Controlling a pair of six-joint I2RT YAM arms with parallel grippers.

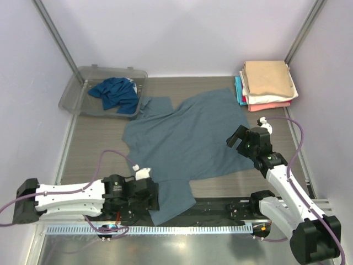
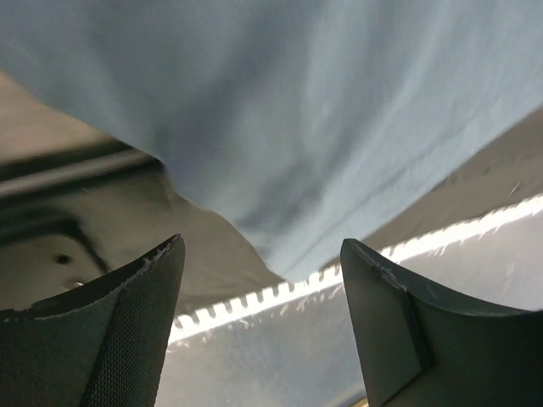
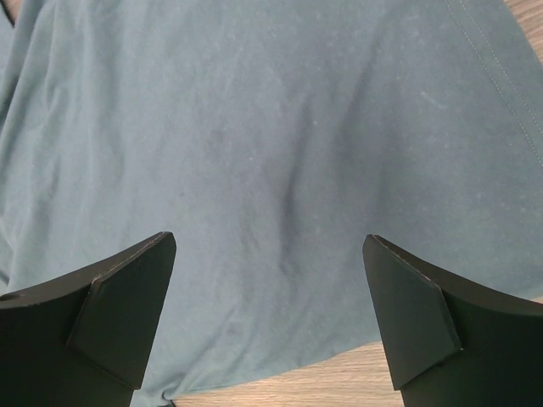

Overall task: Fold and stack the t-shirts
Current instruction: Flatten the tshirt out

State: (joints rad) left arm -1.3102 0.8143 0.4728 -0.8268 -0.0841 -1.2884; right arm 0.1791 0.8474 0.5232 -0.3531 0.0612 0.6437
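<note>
My right gripper grabs the slate-blue t-shirt (image 1: 185,138) by its near corner on the stack's side next, to fold the t-shirt's near side over.
A dusty slate-blue t-shirt (image 1: 185,138) lies spread out in the middle of the table, one corner reaching the near edge. My left gripper (image 1: 151,196) stands open just left of that near corner. In the left wrist view the cloth (image 2: 297,110) hangs down to a point between the tips of the left gripper (image 2: 263,246), and nothing is pinched. My right gripper (image 1: 238,138) hovers open over the shirt's right edge. In the right wrist view the shirt (image 3: 280,127) fills the space under the wide-apart right gripper (image 3: 270,239). A teal-blue t-shirt (image 1: 116,93) lies crumpled in the tub.
The clear plastic tub (image 1: 77,88) sits at the back left. A stack of folded t-shirts (image 1: 267,83), tan on top, stands at the back right. A toothed white rail (image 1: 149,228) runs along the near edge. Bare wood (image 3: 339,381) shows below the shirt's hem.
</note>
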